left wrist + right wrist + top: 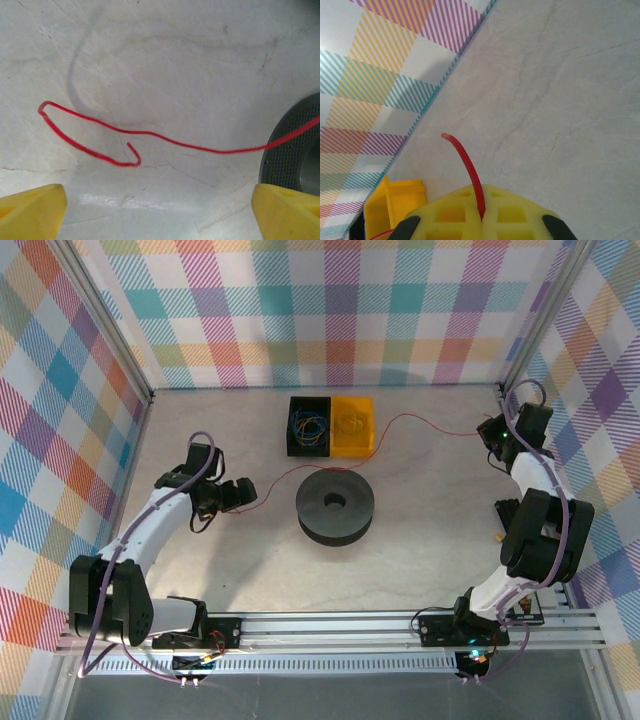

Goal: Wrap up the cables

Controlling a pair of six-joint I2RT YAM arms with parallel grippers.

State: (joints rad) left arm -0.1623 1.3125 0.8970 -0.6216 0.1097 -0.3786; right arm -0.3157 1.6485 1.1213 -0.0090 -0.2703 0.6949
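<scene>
The red cable needs to be grabbed next by my left gripper, beside its hooked loose end. The long part of the cable then stays free for wrapping.
The cable (175,142) is a thin red wire lying loose on the table, its free end curled into a hook below a loop. It runs right onto the black round spool (295,145). My left gripper (160,215) hovers over it, yellow fingertips (32,210) wide apart, open and holding nothing. From above, the left gripper (243,496) sits just left of the spool (335,505). The cable (440,427) stretches from the spool past the bins to the back right. There my right gripper (488,430) is shut on it; a short end (465,160) sticks out between the pads (450,215).
A black bin (296,445) holding blue and yellow wires and a yellow bin (353,450) stand side by side behind the spool. Checked walls close the table on the left, back and right. The yellow bin (395,200) lies well to the left of the right gripper.
</scene>
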